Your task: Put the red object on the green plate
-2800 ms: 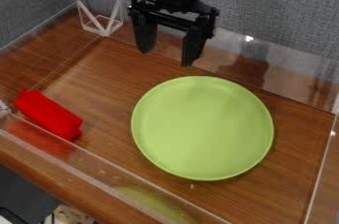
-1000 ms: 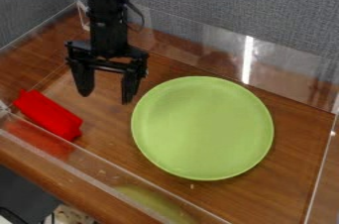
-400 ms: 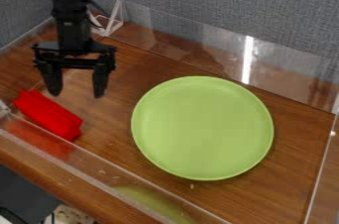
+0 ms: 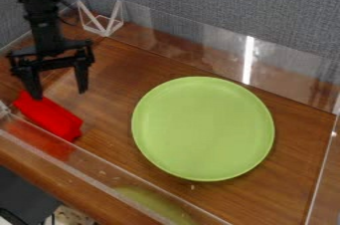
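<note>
My fingers stop above the top of the red block (image 4: 48, 115), behind it, so closing now would miss. My gripper should move down about 3 cm first, then close on the block.
The red object (image 4: 50, 115), a bright red elongated block, lies on the wooden table at the left, close to the clear front wall. My gripper (image 4: 54, 88) hangs pointing down just above and behind it, open, with nothing between its two black fingers (image 4: 83, 78). The fingers stand apart from the block. The green plate (image 4: 202, 127), large, round and lime green, lies flat on the table to the right with nothing on it.
A clear acrylic wall (image 4: 93, 174) rings the wooden table (image 4: 173, 60), with its front edge right by the block. A clear acrylic brace (image 4: 95, 16) sits at the back left corner against the grey backdrop.
The open gripper has travelled left from behind the plate to over the red block, and its wrist has rolled. The block and the plate have not moved.
</note>
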You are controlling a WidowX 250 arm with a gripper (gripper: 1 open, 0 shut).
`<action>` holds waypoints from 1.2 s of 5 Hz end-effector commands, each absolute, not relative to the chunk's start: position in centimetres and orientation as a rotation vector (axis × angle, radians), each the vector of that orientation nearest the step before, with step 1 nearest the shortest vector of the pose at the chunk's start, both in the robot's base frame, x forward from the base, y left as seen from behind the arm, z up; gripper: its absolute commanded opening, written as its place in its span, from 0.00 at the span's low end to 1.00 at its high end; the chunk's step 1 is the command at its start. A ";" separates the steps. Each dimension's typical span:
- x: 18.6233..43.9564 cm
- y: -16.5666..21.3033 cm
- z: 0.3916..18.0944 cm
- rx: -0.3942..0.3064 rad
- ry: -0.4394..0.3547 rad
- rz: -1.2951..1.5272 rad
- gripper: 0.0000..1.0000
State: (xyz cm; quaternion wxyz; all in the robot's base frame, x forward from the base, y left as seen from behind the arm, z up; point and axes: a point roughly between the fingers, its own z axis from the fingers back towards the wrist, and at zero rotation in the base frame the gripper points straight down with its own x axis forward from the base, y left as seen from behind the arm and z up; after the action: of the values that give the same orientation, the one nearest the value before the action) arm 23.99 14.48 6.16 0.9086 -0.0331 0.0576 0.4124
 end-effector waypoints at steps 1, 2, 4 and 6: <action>24.3 15.7 7.8 -0.089 0.063 0.997 1.00; 24.4 17.1 8.0 -0.112 0.073 1.101 1.00; 23.9 17.8 6.6 -0.137 0.094 1.287 1.00; 23.3 16.6 4.2 -0.142 0.112 1.399 1.00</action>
State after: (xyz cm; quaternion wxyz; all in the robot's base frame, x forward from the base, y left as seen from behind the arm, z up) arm 23.05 16.34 3.33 0.7606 -0.0652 0.0683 0.6423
